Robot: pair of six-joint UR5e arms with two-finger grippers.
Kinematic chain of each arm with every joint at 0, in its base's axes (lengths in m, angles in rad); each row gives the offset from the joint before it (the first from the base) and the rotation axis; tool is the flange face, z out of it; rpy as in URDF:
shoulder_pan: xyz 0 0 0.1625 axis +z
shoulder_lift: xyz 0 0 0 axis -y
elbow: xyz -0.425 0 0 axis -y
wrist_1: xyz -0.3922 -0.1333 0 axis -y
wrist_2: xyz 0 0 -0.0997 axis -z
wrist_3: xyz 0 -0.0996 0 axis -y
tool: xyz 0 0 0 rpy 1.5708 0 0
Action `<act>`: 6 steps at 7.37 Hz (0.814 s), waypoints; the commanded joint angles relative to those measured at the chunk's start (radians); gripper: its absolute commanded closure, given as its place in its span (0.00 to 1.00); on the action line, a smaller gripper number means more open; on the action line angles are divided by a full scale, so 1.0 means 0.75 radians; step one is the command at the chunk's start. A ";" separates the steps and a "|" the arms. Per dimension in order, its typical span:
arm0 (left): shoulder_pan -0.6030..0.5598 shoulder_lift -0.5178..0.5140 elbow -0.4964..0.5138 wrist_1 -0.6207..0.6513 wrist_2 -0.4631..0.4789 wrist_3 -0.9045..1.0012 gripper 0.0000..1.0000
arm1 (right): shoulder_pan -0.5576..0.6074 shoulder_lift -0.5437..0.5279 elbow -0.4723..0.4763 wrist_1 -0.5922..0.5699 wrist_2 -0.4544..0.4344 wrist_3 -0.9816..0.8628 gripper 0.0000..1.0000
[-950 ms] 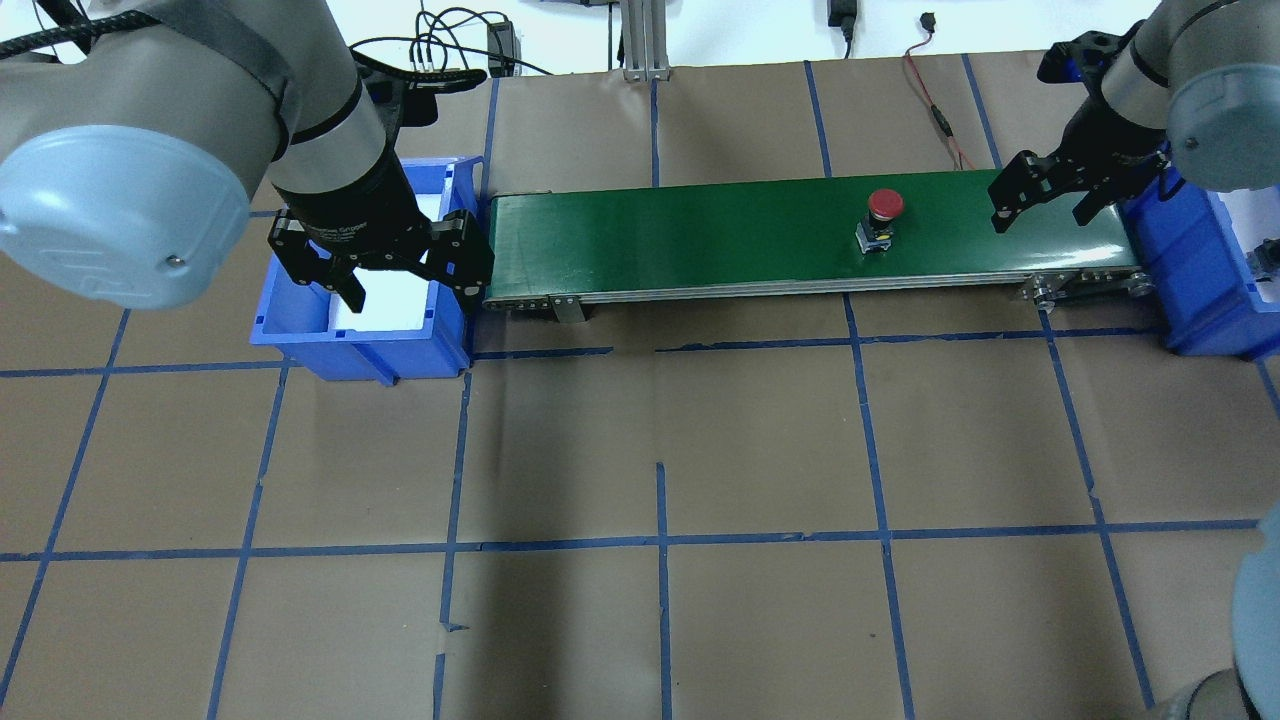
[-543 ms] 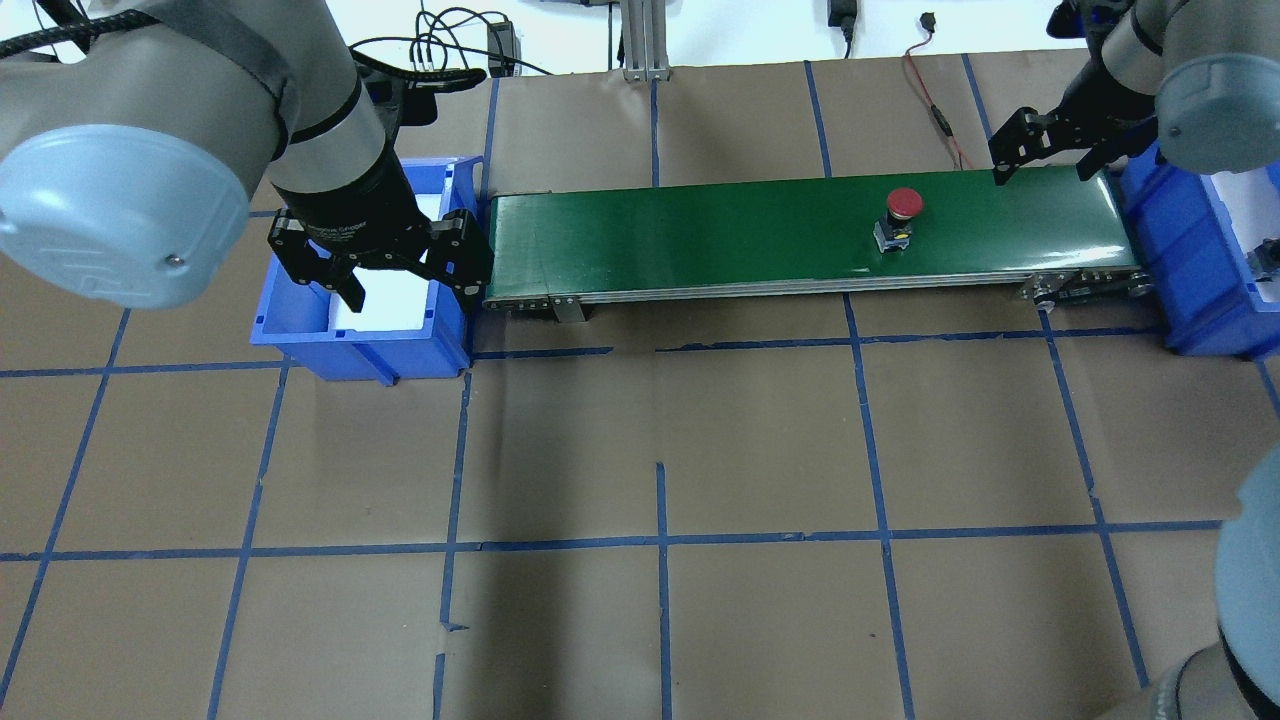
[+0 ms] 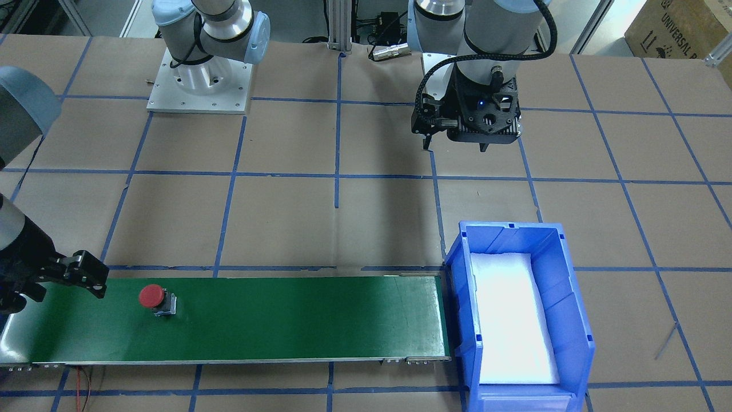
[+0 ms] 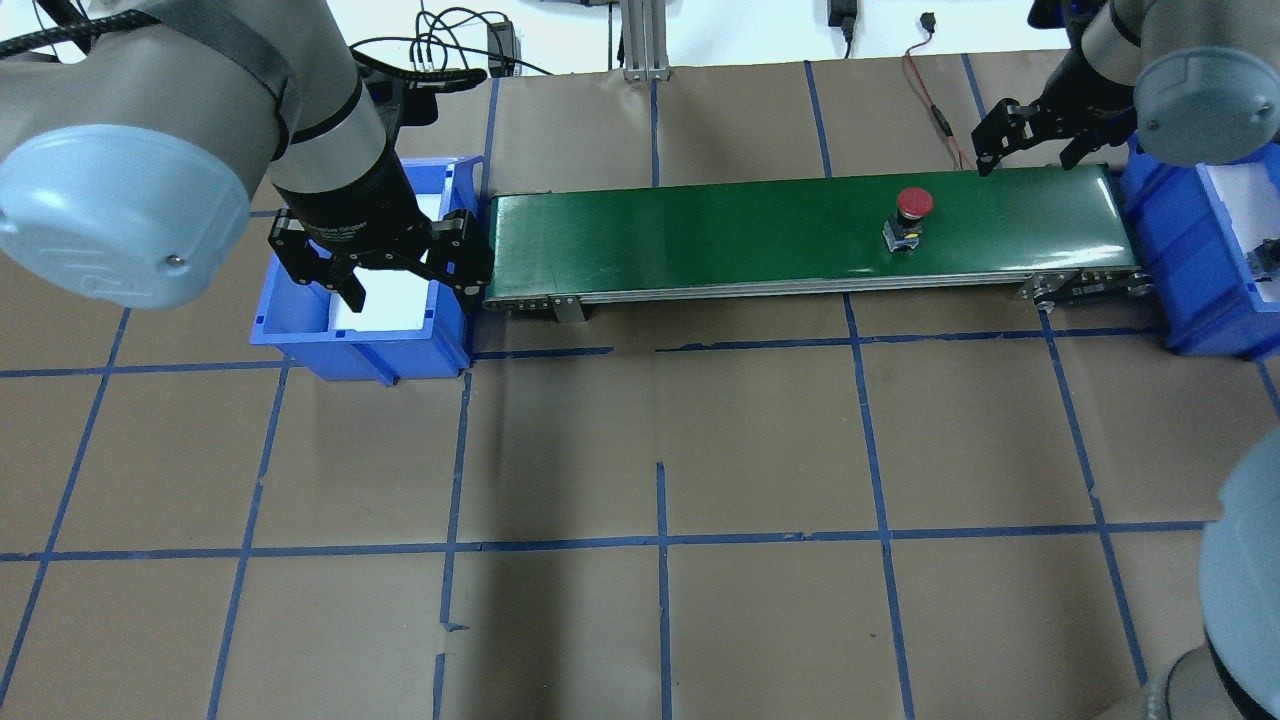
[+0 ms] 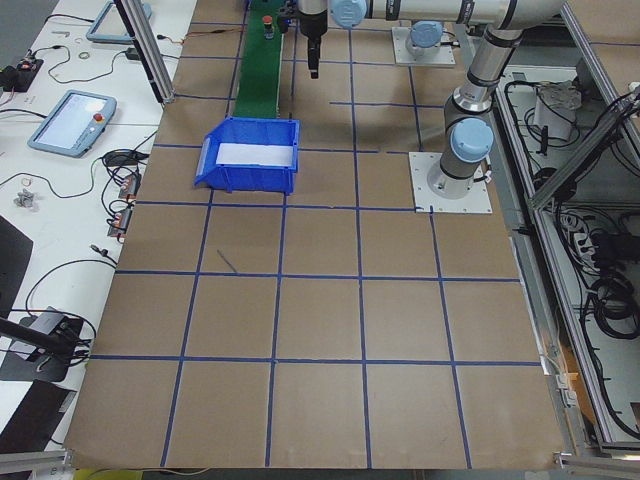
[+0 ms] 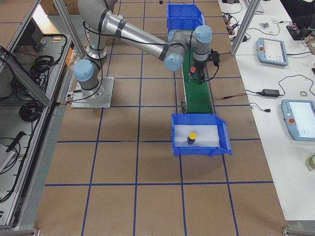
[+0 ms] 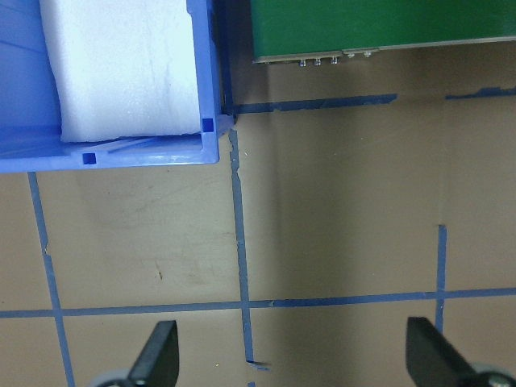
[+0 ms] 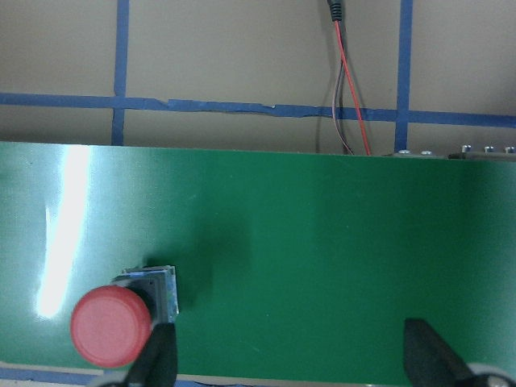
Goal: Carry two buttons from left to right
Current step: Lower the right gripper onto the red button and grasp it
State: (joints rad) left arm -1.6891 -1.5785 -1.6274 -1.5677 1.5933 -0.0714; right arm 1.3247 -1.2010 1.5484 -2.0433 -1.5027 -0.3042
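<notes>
My right gripper grabs the red button [image 3: 151, 296] by its square housing beneath the cap [image 3: 165, 308] next, to transport the button across.
The red button [image 4: 912, 212] stands upright on the green conveyor belt [image 4: 700, 235], toward its right end; it also shows in the front view [image 3: 154, 298] and at the lower left of the right wrist view [image 8: 113, 322]. The yellow button [image 6: 192, 136] sits in the right blue bin [image 6: 202, 150]. My right gripper [image 4: 1028, 160] is open and empty, raised over the belt's far edge, to the right of the red button. My left gripper [image 4: 410, 290] is open and empty above the table, in front of the left blue bin [image 4: 300, 330].
The left bin [image 3: 457, 320] holds only a white foam pad. The right bin [image 4: 1165, 230] stands at the belt's right end. A red-black wire [image 8: 347, 81] lies on the table behind the belt. Brown paper with blue tape lines covers the table.
The red button has travelled rightward along the belt. My right gripper, still open, has moved from over the belt's right end toward its far edge. My left arm has not moved.
</notes>
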 commanded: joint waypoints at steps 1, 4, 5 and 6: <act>0.000 0.000 0.000 0.000 0.001 0.001 0.00 | 0.015 0.010 -0.001 0.000 -0.001 0.011 0.00; 0.000 0.000 0.000 0.000 0.001 -0.001 0.00 | 0.029 0.002 0.009 0.000 -0.001 0.011 0.00; 0.000 0.000 -0.002 0.000 0.001 -0.001 0.00 | 0.072 0.006 0.022 0.000 -0.001 0.019 0.00; 0.000 0.000 0.000 -0.002 0.003 0.001 0.00 | 0.083 0.010 0.026 0.000 -0.005 0.031 0.00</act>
State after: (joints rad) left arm -1.6889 -1.5785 -1.6282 -1.5680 1.5941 -0.0716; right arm 1.3680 -1.1961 1.5617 -2.0433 -1.5040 -0.2902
